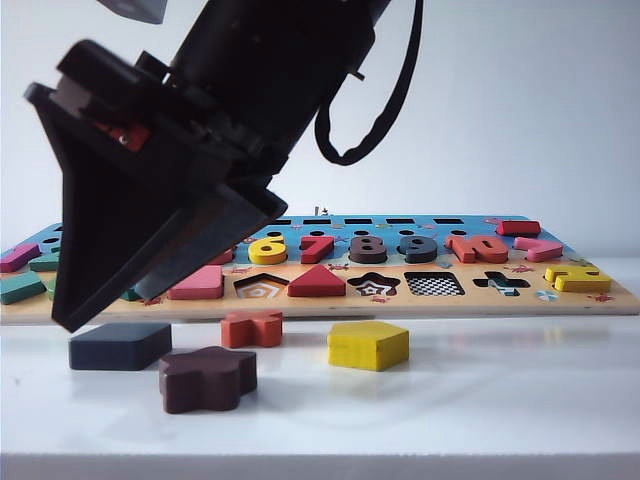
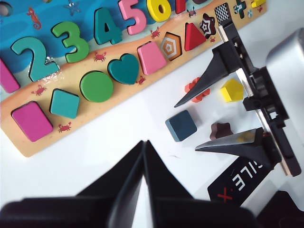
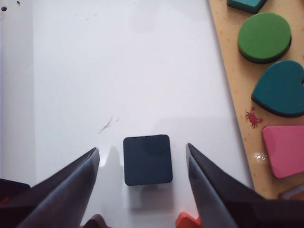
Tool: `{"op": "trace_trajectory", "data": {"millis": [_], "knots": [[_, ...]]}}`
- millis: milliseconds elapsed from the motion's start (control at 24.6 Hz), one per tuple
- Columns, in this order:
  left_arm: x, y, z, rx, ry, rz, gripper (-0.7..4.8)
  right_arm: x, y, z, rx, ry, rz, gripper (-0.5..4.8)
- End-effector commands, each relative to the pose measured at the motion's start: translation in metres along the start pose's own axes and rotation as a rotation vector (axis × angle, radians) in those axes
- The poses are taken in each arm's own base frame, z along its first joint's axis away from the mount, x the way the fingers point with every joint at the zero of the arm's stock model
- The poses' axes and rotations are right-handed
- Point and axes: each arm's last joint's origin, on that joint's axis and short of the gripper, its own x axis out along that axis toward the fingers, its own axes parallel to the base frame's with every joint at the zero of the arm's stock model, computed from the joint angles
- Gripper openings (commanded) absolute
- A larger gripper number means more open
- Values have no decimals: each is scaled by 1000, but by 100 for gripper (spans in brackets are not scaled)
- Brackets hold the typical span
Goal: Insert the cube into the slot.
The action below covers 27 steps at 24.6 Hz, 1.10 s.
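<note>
The cube needs to fit into the checkered slot. My right gripper needs to take hold of it next by its opposite sides.
The cube is a flat dark navy square lying on the white table in front of the puzzle board. My right gripper is open and straddles the cube, one finger on each side with white table showing in both gaps. The exterior view shows this right gripper reaching down just above the cube. The slot, a square recess with a checkerboard floor, sits in the board's front row, right of the star-patterned recess. My left gripper is shut, holding nothing, over bare table away from the cube.
The wooden puzzle board spans the back of the table, holding numbers and shapes. Loose near the cube lie a dark brown flower block, a red-orange cross block and a yellow pentagon.
</note>
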Motion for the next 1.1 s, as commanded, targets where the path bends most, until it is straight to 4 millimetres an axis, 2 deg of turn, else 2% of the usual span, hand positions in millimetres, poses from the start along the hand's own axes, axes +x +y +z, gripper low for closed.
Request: {"op": "trace_trajectory", "data": {"millis": [41, 285, 896, 1099], "knots": [[-1, 0, 2, 14, -8, 0, 17, 4, -1, 0, -5, 0, -1, 332], [-1, 0, 2, 14, -8, 0, 17, 12, -1, -2, -1, 21, 6, 328], [-1, 0, 2, 14, -8, 0, 17, 12, -2, -3, -2, 35, -32, 169], [-1, 0, 2, 14, -8, 0, 17, 10, -3, -2, -2, 33, -44, 143]]}}
